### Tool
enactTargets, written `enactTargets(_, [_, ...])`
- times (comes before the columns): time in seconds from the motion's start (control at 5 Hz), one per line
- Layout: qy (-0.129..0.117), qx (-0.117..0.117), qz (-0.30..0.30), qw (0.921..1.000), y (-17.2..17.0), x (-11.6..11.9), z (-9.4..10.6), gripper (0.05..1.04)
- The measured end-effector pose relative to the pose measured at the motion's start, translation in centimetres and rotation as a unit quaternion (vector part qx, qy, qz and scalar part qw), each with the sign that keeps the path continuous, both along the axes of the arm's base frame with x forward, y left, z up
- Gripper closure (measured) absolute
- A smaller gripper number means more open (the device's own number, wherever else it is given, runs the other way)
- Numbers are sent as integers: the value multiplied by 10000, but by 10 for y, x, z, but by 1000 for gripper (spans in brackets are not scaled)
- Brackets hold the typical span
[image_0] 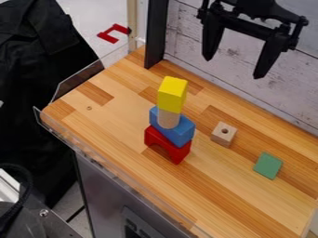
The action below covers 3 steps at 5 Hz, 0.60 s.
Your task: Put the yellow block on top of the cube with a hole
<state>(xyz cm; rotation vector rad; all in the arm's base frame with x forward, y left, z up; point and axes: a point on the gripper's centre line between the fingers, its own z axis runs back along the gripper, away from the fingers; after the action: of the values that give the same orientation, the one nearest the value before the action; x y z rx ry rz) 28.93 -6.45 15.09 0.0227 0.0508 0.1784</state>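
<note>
The gripper will next set the yellow block on top of the cube with a hole, so it should grab the yellow block point(171, 94) by its upright sides.
High at the upper right, the black gripper point(235, 69) hangs with its two fingers spread wide and nothing between them, well above the work surface. The yellow block point(171, 94) stands upright on a pale wooden cylinder point(168, 119), which rests on a blue block point(180, 132). Under the blue one is a red arch block point(166, 145) on the wooden tabletop point(105, 121). The small wooden cube with a hole point(223, 134) sits right of this stack, its hole facing up, apart from the other blocks.
A green block point(268, 165) lies to the right of the cube. Behind the table runs a whitewashed plank wall point(248, 88), with a black post point(155, 35) at its left end. A clear plastic edge point(81, 77) borders the table's left side.
</note>
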Motion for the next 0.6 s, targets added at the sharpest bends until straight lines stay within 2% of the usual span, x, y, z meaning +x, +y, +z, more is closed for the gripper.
enactTargets(0.2, [157,37,7,9999,0,-1,-11,83])
enactTargets(0.6, [-303,-22,572,9979,24,-25,-1,83])
